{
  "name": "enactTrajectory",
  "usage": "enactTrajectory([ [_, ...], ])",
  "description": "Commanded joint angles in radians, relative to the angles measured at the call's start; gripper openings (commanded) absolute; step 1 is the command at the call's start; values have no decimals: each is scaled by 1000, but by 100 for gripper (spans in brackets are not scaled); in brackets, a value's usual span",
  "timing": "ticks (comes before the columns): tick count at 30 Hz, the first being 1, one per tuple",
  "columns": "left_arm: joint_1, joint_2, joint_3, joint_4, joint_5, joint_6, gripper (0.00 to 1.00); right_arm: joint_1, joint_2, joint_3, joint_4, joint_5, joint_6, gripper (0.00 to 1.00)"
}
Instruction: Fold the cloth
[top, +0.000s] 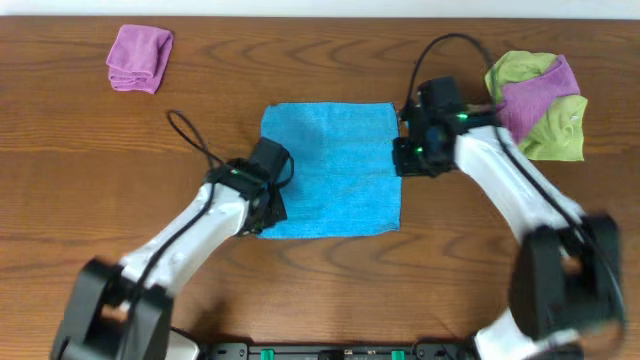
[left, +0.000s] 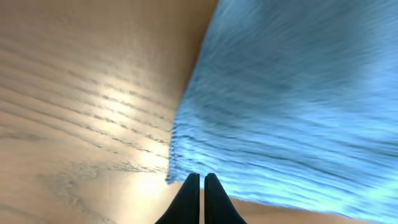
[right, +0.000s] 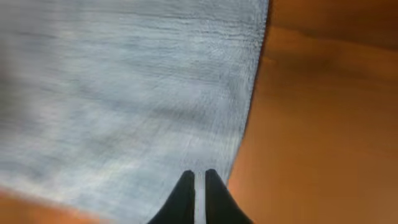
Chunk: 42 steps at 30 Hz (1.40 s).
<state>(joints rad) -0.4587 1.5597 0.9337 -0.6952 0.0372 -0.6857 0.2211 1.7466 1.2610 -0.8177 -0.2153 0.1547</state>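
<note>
The right gripper grips the blue cloth's front corner (top: 396, 229) next, opposite my left gripper's corner, to fold the cloth's front edge toward the back.
A blue cloth (top: 330, 165) lies flat and spread out on the wooden table (top: 120, 140). My left gripper (top: 266, 222) is at the cloth's front left corner. In the left wrist view its fingers (left: 201, 178) are pressed together at the cloth's (left: 292, 99) front edge, just right of the corner. My right gripper (top: 400, 163) is at the cloth's right edge. In the right wrist view its fingers (right: 194, 175) are almost together over the cloth (right: 124, 93), just inside that edge. I see no fold or lifted cloth in either gripper.
A folded purple cloth (top: 140, 57) lies at the far left. A heap of green and purple cloths (top: 540, 105) lies at the far right, close behind my right arm. Bare wood surrounds the blue cloth.
</note>
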Motion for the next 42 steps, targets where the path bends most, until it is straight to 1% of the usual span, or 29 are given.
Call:
enactTrajectory([
  [1, 18, -97, 31, -3, -48, -19, 6, -5, -143, 27, -93, -17, -22, 18],
  [2, 35, -119, 31, -13, -47, -27, 6, -10, -181, 24, -138, -36, -27, 25],
  [4, 81, -143, 31, -45, -29, -29, 6, -25, -243, 4, -196, -95, -44, 27],
  [7, 172, -146, 18, -93, 51, -5, 6, -62, -347, -92, -204, -183, -44, 31],
  [8, 207, -146, -2, -84, 99, 14, 6, -77, -392, -147, -190, -206, -44, 36],
  [9, 237, -146, -25, -67, 139, 26, 6, -88, -429, -202, -167, -229, -42, 39],
  [10, 266, -146, -53, -43, 177, 29, 6, -96, -463, -261, -135, -265, -39, 48],
  [11, 294, -146, -85, -10, 225, 36, 6, -101, -488, -318, -93, -313, -35, 52],
  [13, 350, -146, -161, 65, 330, 33, 6, -108, -507, -408, -26, -363, -5, 55],
  [15, 404, -146, -250, 155, 450, 27, 13, -116, -496, -491, 44, -417, 24, 58],
  [16, 418, -145, -278, 183, 469, 21, 15, -117, -488, -518, 76, -452, 24, 58],
  [18, 435, -141, -333, 246, 507, -8, 22, -118, -460, -556, 115, -473, 29, 61],
  [19, 435, -138, -355, 275, 525, -29, 23, -118, -432, -570, 126, -474, 32, 62],
  [21, 434, -128, -383, 313, 536, -60, 30, -126, -370, -582, 142, -470, 32, 61],
  [22, 434, -122, -391, 323, 537, -76, 30, -135, -339, -583, 149, -471, 32, 59],
  [28, 434, -105, -394, 371, 535, -95, 36, -158, -200, -583, 182, -473, 12, 60],
  [32, 434, -66, -394, 399, 539, -105, 37, -177, -125, -583, 195, -473, 4, 59],
  [36, 434, -6, -394, 452, 587, -108, 38, -196, -95, -583, 244, -474, -2, 59],
  [40, 434, 37, -394, 472, 608, -130, 38, -197, -74, -583, 319, -474, 46, 58],
  [42, 434, 48, -394, 471, 618, -129, 38, -196, -60, -583, 338, -474, 63, 55],
])
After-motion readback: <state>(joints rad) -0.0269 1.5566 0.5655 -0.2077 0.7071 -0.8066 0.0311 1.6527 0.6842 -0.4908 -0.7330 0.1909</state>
